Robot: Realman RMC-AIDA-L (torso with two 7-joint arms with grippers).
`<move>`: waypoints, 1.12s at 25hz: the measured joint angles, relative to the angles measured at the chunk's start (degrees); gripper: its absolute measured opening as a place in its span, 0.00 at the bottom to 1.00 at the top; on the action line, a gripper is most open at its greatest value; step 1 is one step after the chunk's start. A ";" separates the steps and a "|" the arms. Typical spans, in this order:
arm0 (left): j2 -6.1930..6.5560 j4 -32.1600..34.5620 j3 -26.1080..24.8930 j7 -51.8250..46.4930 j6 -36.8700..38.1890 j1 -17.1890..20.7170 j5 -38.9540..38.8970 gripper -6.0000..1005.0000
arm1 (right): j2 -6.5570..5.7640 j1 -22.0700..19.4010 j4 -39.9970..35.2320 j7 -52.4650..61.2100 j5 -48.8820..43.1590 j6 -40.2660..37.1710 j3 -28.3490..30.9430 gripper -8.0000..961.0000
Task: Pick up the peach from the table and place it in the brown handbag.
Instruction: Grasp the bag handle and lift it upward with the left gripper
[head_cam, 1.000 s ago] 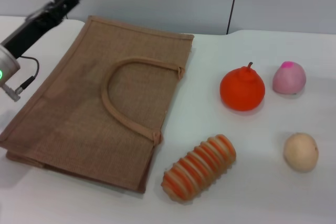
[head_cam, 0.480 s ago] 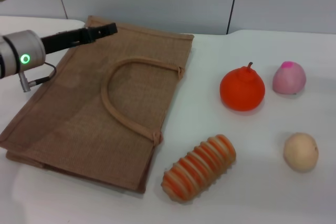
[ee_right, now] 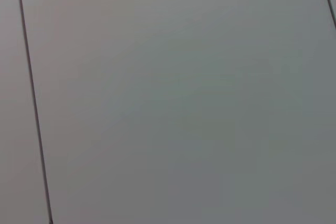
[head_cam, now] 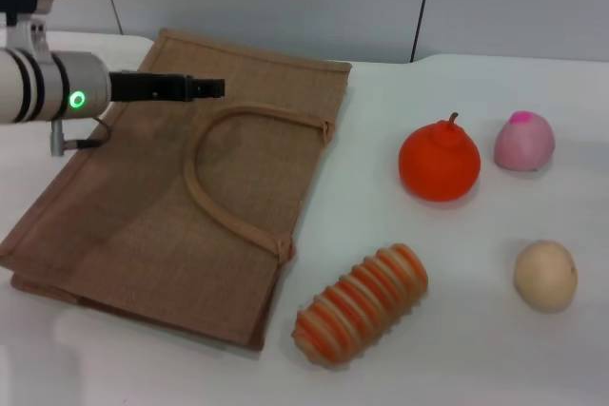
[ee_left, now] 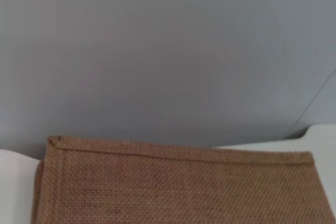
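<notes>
My left gripper's fingers are above the brown handbag (head_cam: 143, 206), short of the loop handle, so closing now would miss it. Next it should move down about 4 cm to the handle before closing.
The peach (head_cam: 524, 141), small, pale pink with a magenta tip, lies at the far right of the white table. The brown handbag (head_cam: 143, 206) lies flat on the left, its loop handle on top; its far edge also shows in the left wrist view (ee_left: 178, 187). My left gripper (head_cam: 217, 88) reaches in from the left and hovers over the bag's far part, near the handle and far from the peach. It holds nothing that I can see. My right gripper is out of view; its wrist view shows only a grey wall.
An orange stemmed fruit (head_cam: 439, 161) stands just left of the peach. A beige ball (head_cam: 545, 275) lies nearer the front at the right. An orange-and-cream ribbed roll (head_cam: 362, 303) lies by the bag's front right corner. A grey wall runs behind the table.
My left arm has swung in from the far left corner to the right, and its gripper now points across the bag's far part. The objects have not moved.
</notes>
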 joint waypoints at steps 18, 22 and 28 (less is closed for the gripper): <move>0.13 1.88 5.65 -9.72 -2.24 -2.48 13.92 0.75 | 0.00 0.42 0.00 0.00 0.00 -0.53 -0.08 0.92; 0.09 1.15 5.79 -9.00 -1.40 -2.82 14.86 0.75 | 0.00 0.50 0.00 0.00 0.00 -0.53 -0.08 0.92; 0.16 -4.61 5.79 -6.16 1.80 -4.74 15.21 0.75 | 0.00 0.54 0.00 0.00 0.00 -0.53 -0.08 0.92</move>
